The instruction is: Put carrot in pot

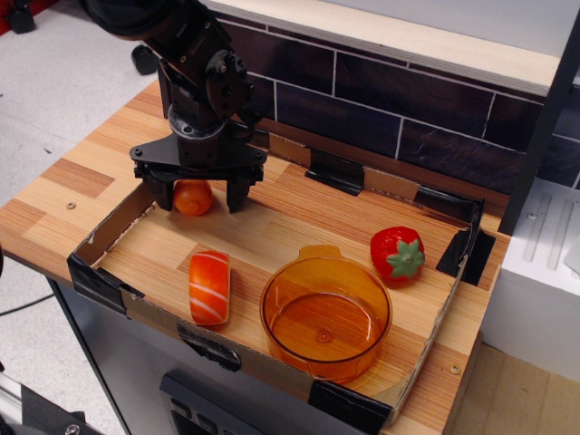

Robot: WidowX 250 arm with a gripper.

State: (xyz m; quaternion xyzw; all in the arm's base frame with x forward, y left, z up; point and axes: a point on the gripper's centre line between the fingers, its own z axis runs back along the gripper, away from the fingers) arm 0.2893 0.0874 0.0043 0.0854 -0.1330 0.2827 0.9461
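Observation:
I will put the carrot in the amber pot (326, 314), so my gripper will next grab the carrot by its rounded orange body (192, 198).
The carrot (193, 198), a small smooth orange egg-shaped toy, lies on the wooden floor at the back left of the cardboard tray (272, 227). My black gripper (198, 196) is lowered over it, open, with one finger on each side of the carrot; the carrot's top is partly hidden by the gripper body. The pot (325, 316), a wide translucent amber bowl with a small tab handle, stands empty at the tray's front, to the right of the gripper.
An orange-and-white striped block (209, 287) lies at the tray's front left. A red strawberry (397, 255) with green leaves sits at the right. A dark tiled wall (390, 100) runs behind the tray. A white unit (544, 272) stands at the right.

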